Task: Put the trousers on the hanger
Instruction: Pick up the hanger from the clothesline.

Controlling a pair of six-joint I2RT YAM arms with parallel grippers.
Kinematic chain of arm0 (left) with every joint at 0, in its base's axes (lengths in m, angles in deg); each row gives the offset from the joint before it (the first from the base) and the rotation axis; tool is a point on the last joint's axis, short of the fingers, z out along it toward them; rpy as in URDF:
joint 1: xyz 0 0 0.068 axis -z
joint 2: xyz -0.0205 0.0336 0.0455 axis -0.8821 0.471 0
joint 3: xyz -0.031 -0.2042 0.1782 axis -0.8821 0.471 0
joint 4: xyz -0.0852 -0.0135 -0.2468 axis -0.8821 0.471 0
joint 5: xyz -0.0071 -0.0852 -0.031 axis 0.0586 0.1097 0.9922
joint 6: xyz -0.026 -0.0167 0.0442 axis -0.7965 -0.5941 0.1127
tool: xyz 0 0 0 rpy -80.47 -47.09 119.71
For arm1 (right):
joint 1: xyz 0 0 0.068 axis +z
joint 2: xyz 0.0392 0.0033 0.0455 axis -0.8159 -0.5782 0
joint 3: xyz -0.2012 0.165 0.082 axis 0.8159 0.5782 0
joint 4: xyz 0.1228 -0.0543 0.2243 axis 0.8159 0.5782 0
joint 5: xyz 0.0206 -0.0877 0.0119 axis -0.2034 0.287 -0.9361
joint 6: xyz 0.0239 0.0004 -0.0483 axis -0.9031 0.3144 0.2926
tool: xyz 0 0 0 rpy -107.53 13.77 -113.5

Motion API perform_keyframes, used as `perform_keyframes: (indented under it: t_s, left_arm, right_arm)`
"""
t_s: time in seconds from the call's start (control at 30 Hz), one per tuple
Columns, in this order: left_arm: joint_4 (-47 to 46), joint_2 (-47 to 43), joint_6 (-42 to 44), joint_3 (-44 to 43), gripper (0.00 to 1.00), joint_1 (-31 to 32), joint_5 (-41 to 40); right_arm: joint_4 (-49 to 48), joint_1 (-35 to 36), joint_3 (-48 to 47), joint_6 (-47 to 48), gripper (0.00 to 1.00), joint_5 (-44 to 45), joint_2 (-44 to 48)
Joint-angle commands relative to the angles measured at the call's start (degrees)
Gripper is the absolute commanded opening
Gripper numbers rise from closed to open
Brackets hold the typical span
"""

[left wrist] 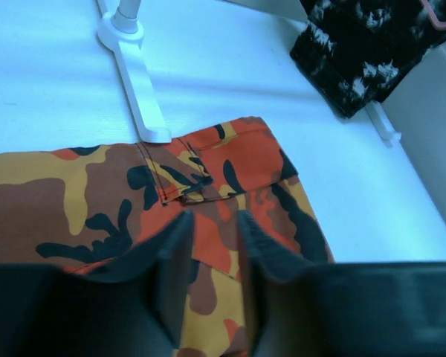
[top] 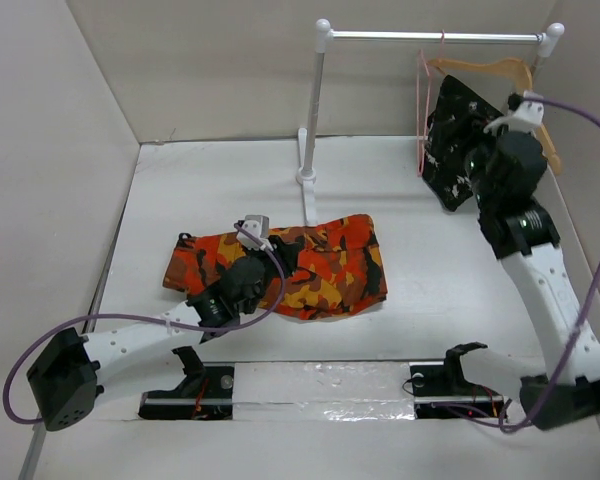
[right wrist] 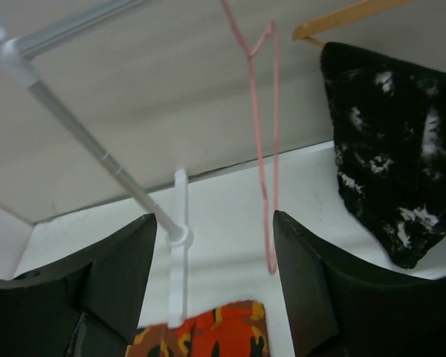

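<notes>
My right gripper is going to grab the pink wire hanger next by its long wire side (top: 418, 112) (right wrist: 259, 150) to unhook it and hand it over. The hook stays free that way.
The camouflage trousers (top: 315, 265) lie folded flat on the white table; they also show in the left wrist view (left wrist: 97, 201) and at the bottom of the right wrist view (right wrist: 204, 336). My left gripper (top: 278, 252) is low over their waistband end, its jaws (left wrist: 212, 223) a narrow gap apart with flat cloth showing between them. The pink wire hanger (top: 421, 110) hangs from the rail. My right gripper (top: 467, 150) is raised near it, wide open and empty (right wrist: 214, 219); the hanger (right wrist: 266, 149) hangs beyond, close to the right finger.
A white rack (top: 315, 110) with a metal rail (top: 430, 36) stands at the back; its foot (left wrist: 137, 82) touches the trousers' far edge. A wooden hanger (top: 500, 70) holds a black speckled garment (top: 455, 140) beside the pink hanger. Walls enclose the table.
</notes>
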Motion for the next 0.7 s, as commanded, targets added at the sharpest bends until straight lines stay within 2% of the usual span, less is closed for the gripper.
perform_keyframes:
  t_s: [0.0, 0.03, 0.07, 0.2, 0.4, 0.5, 0.53, 0.67]
  left_arm:
    - [-4.8, -2.1, 4.2, 0.7, 0.30, 0.3, 3.0]
    - [-4.2, -2.5, 4.3, 0.8, 0.38, 0.3, 3.0]
    - [-4.1, -2.9, 4.3, 0.7, 0.38, 0.3, 2.9]
    - [-3.9, -2.6, 4.6, 0.7, 0.39, 0.3, 3.0]
    - [-3.5, -0.4, 4.4, -0.5, 0.39, 0.3, 4.5]
    - [-2.8, -0.1, 4.1, -1.0, 0.39, 0.3, 4.6]
    - [-3.1, -0.2, 4.1, -0.9, 0.39, 0.3, 4.7]
    - [-3.0, -0.3, 4.0, -0.8, 0.39, 0.3, 4.4]
  right_arm:
    - [3.7, -4.0, -7.4, 3.4, 0.72, -0.8, -9.7]
    - [4.2, -4.9, -9.4, 3.7, 0.72, -3.8, -12.1]
    - [4.7, -5.4, -12.6, 4.4, 0.72, -4.9, -16.3]
    - [3.9, -7.4, -15.8, 5.7, 0.70, -7.4, -23.1]
    - [2.1, -10.1, -15.5, 5.5, 0.69, -8.7, -27.5]
    - [2.1, -10.7, -15.4, 5.8, 0.62, -9.8, -29.5]
    - [1.9, -10.7, -14.9, 5.8, 0.42, -10.4, -29.7]
    - [0.2, -10.7, -13.1, 5.7, 0.16, -11.4, -28.9]
